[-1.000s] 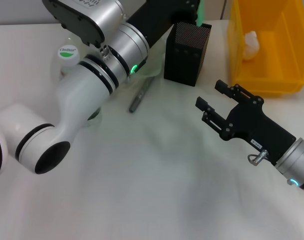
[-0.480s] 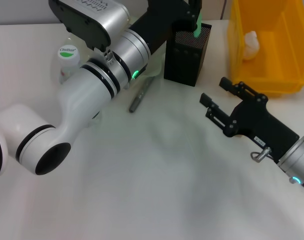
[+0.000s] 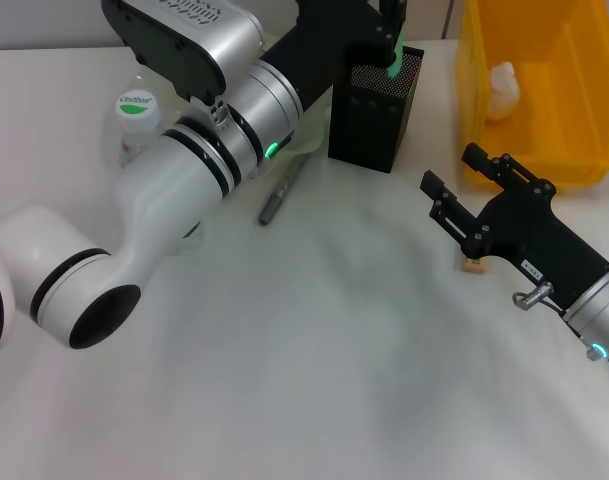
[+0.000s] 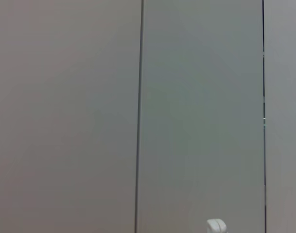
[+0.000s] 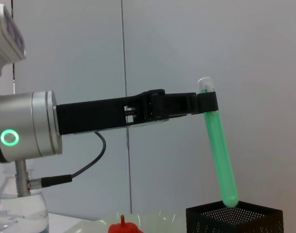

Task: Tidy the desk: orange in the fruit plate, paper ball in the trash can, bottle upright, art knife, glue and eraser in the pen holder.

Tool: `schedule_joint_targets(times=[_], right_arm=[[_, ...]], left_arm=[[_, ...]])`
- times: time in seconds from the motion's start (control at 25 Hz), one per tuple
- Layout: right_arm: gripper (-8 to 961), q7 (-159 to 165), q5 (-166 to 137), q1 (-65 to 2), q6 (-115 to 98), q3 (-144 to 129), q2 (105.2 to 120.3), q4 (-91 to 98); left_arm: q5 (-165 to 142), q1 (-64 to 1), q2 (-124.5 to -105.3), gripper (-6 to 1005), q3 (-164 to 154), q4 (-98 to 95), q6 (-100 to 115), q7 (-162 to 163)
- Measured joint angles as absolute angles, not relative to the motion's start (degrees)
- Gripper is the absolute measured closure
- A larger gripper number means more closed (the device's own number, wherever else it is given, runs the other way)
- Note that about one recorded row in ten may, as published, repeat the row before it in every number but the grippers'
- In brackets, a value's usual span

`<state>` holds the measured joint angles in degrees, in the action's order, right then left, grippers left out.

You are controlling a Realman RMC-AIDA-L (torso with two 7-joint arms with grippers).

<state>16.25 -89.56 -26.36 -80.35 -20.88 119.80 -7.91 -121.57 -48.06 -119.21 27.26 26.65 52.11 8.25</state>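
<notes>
The green glue tube's lower end sits in the pen holder's opening in the head view, so the tube comes free of my left gripper's opening fingers now.
My left gripper (image 3: 388,22) is shut on the green glue tube (image 5: 219,145), held tilted with its lower tip at the mouth of the black mesh pen holder (image 3: 372,110). A grey art knife (image 3: 281,190) lies on the desk left of the holder. The bottle (image 3: 136,112) stands upright at the far left. My right gripper (image 3: 452,170) hangs open and empty in front of the yellow trash can (image 3: 574,150), which holds the paper ball (image 3: 502,86). The beige eraser (image 3: 474,265) lies by that gripper's body. The orange (image 5: 123,227) sits in the fruit plate (image 5: 157,217).
My left arm (image 3: 184,170) stretches across the back left of the desk and hides most of the fruit plate in the head view. The white tabletop (image 3: 314,360) spreads across the front.
My right gripper has drawn back to the right and farther away, uncovering the eraser. The left gripper has brought the glue over the pen holder's mouth.
</notes>
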Motion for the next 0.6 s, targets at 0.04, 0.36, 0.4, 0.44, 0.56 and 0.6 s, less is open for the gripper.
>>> schedule_joint_targets(times=[0.04, 0.36, 0.4, 0.44, 0.56, 0.6], right_arm=[[350, 16.2, -89.6, -26.4, -80.3, -20.9, 119.8, -7.9], [351, 16.2, -89.6, -26.4, -80.3, -20.8, 119.8, -8.2], [351, 16.2, -89.6, -26.4, -80.3, -20.8, 119.79, -8.2], [351, 16.2, -89.6, -26.4, -80.3, -20.8, 119.79, -8.2], [351, 16.2, -89.6, -26.4, -80.3, -20.8, 119.79, -8.3], [351, 16.2, -89.6, -26.4, -80.3, -20.8, 119.79, -8.3]], left_arm=[[-121.6, -48.1, -119.2, 819, 27.4, 26.6, 52.1, 8.1], [-121.6, -48.1, -119.18, 818, 28.3, 26.2, 52.1, 7.6], [-121.6, -48.1, -119.18, 818, 28.3, 26.2, 52.1, 7.5], [-121.6, -48.1, -119.18, 818, 28.3, 26.2, 52.1, 7.5], [-121.6, -48.1, -119.18, 818, 28.3, 26.2, 52.1, 7.5], [-121.6, -48.1, -119.18, 817, 28.3, 26.2, 52.1, 7.5]])
